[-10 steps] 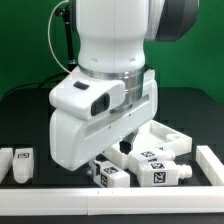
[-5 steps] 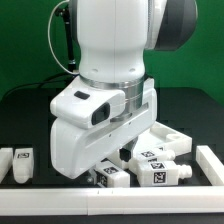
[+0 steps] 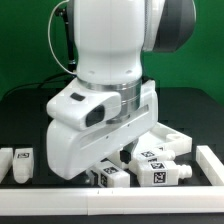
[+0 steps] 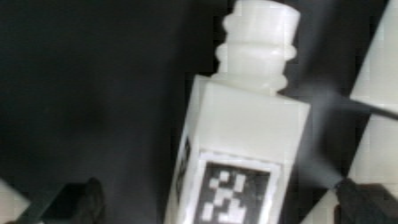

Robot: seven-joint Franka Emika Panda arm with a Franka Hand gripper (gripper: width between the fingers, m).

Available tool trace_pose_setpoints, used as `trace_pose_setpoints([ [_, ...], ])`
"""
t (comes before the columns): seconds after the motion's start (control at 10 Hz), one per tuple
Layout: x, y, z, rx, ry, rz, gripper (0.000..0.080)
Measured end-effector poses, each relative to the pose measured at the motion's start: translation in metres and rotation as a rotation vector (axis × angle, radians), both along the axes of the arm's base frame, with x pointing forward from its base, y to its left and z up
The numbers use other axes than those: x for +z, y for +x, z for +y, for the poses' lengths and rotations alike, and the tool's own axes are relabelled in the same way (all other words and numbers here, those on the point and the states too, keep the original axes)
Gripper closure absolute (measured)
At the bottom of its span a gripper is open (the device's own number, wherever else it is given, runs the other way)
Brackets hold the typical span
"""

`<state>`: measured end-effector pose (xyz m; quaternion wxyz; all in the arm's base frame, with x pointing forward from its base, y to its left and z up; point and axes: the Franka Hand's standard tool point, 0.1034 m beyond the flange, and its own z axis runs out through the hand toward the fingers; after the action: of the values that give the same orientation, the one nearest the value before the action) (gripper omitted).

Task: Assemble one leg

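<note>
My gripper should grab the white leg by its tagged end (image 4: 231,190) next, so that the leg's stepped peg stays free for the assembly.
In the wrist view a white leg (image 4: 244,130) with a stepped peg at one end and a black-and-white tag lies on the dark table. My gripper (image 4: 214,200) is open, one dark fingertip (image 4: 80,200) on each side of the leg's tagged end, with a gap on both sides. In the exterior view the big white hand hangs low over the legs. It hides most of the fingers of the gripper (image 3: 120,158). Three tagged legs (image 3: 112,176) (image 3: 160,171) lie below it. A fourth leg (image 3: 22,165) lies apart at the exterior view's left.
A white raised rim (image 3: 120,200) runs along the front of the table, with a wall (image 3: 212,165) at the exterior view's right. A larger white part (image 3: 168,135) lies behind the legs. Another white piece (image 4: 377,70) lies close beside the leg in the wrist view.
The hand has shifted slightly down over the legs. The legs have not moved.
</note>
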<state>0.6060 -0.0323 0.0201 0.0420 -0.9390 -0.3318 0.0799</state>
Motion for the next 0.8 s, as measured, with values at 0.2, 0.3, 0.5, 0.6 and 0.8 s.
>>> trace_pose_setpoints([
  [0.2, -0.0077, -0.0029, -0.0020, -0.030, 0.010, 0.006, 0.0150],
  [0.3, -0.0109, -0.0020, -0.0028, -0.018, 0.012, -0.004, 0.0150],
  [0.5, -0.0121, -0.0022, -0.0036, -0.006, 0.013, -0.010, 0.0272],
  [0.6, -0.0124, -0.0024, -0.0036, -0.006, 0.013, -0.009, 0.0408],
  [0.8, -0.0124, -0.0023, -0.0036, -0.006, 0.013, -0.009, 0.0525],
])
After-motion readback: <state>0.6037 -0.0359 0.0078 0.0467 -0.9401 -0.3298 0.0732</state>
